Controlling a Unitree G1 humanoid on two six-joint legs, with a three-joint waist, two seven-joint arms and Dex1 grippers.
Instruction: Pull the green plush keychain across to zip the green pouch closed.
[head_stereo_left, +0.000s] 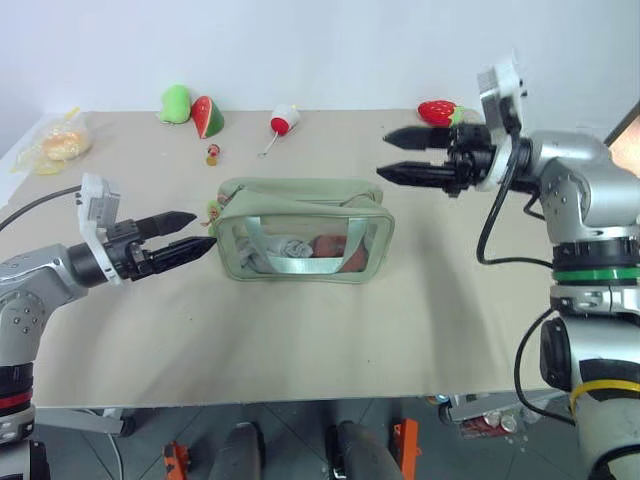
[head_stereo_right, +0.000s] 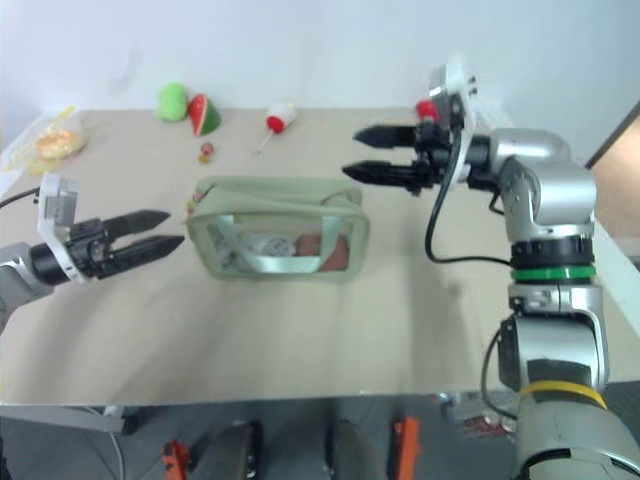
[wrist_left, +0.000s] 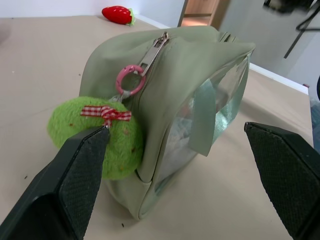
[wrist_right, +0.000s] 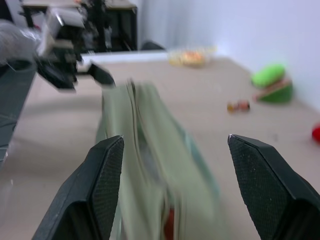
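The right gripper steadies the green pouch (head_stereo_left: 300, 235) for zipping next and grabs its fabric edge (head_stereo_left: 372, 218) beside the zipper.
The green pouch (head_stereo_left: 300, 235) lies in the middle of the table, with folded items showing through its clear side. The green plush keychain (wrist_left: 100, 135), with a red checked bow, hangs from a pink ring on the zipper pull (wrist_left: 152, 50) at the pouch's left end. The keychain also shows in the head view (head_stereo_left: 212, 210). My left gripper (head_stereo_left: 203, 229) is open, level at that end. One of its fingers (wrist_left: 75, 170) is right in front of the plush. My right gripper (head_stereo_left: 382, 154) is open and empty, raised above the pouch's right end and pointing left.
Along the table's far edge lie a rounded green plush (head_stereo_left: 175, 103), a watermelon-slice plush (head_stereo_left: 208, 116), a red-and-white toy (head_stereo_left: 284, 121) and a strawberry plush (head_stereo_left: 437, 111). A plastic bag (head_stereo_left: 55, 142) sits at the far left. A small trinket (head_stereo_left: 212, 153) lies behind the pouch.
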